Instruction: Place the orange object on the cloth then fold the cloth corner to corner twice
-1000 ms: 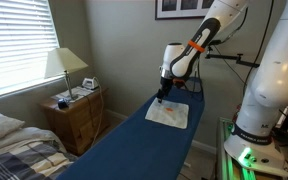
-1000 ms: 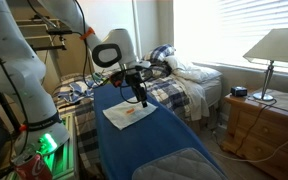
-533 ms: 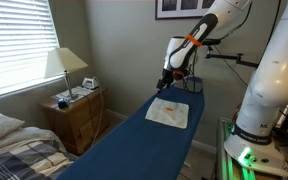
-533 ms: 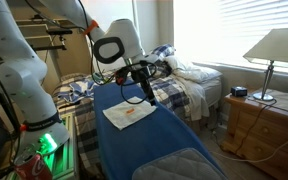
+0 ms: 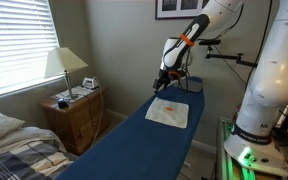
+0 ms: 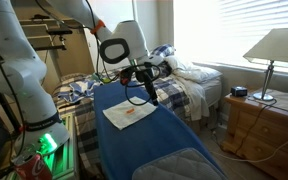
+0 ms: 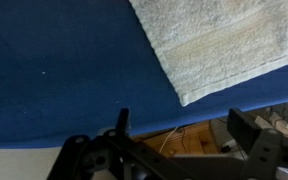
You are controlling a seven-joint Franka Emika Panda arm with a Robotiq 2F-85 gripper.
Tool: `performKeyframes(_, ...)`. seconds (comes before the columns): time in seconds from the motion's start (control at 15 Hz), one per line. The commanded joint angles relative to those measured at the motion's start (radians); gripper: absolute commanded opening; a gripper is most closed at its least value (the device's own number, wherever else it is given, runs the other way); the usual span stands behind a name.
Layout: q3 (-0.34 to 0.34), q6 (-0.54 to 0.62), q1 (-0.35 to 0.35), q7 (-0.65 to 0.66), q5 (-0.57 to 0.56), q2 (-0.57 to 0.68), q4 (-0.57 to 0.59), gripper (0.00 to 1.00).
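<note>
The gripper grabs the white cloth [image 5: 169,113] by the corner nearest the open fingers next, then folds the cloth across to the opposite corner.
A white cloth [image 5: 169,113] lies flat on the blue padded table [image 5: 134,145]; it also shows in an exterior view [image 6: 126,116]. A small orange object [image 6: 133,112] rests on the cloth, faint in an exterior view [image 5: 170,108]. My gripper [image 5: 162,84] hangs open and empty above the table's edge, beside the cloth and apart from it, as an exterior view [image 6: 149,97] also shows. In the wrist view the gripper [image 7: 184,135] has its jaws wide apart over the table's rim, with a cloth corner [image 7: 219,45] at the upper right. The orange object is out of the wrist view.
A wooden nightstand [image 5: 74,115] with a lamp [image 5: 64,65] stands beside the table, and a bed [image 5: 14,145] lies beyond it. The robot's base with a green light [image 5: 246,150] stands at the table's other side. A bed with bedding [image 6: 179,75] lies behind the table.
The gripper has risen and drawn away from the cloth toward the table's edge, open and empty. The cloth and orange object have stayed in place.
</note>
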Motion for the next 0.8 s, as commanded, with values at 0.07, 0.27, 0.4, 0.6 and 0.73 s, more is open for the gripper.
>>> performKeyframes(0.07,0.01,-0.033,0.003,-0.043,0.056,0.07,0.062,1.0)
performKeyframes(0.27,0.022,-0.038,0.001,-0.049,0.067,0.1,0.077,1.0)
performKeyframes(0.4,0.029,-0.04,-0.001,-0.053,0.072,0.115,0.086,1.0)
performKeyframes(0.6,0.039,-0.041,-0.004,-0.058,0.077,0.132,0.097,0.68)
performKeyframes(0.73,0.043,-0.041,-0.005,-0.059,0.077,0.143,0.106,0.52)
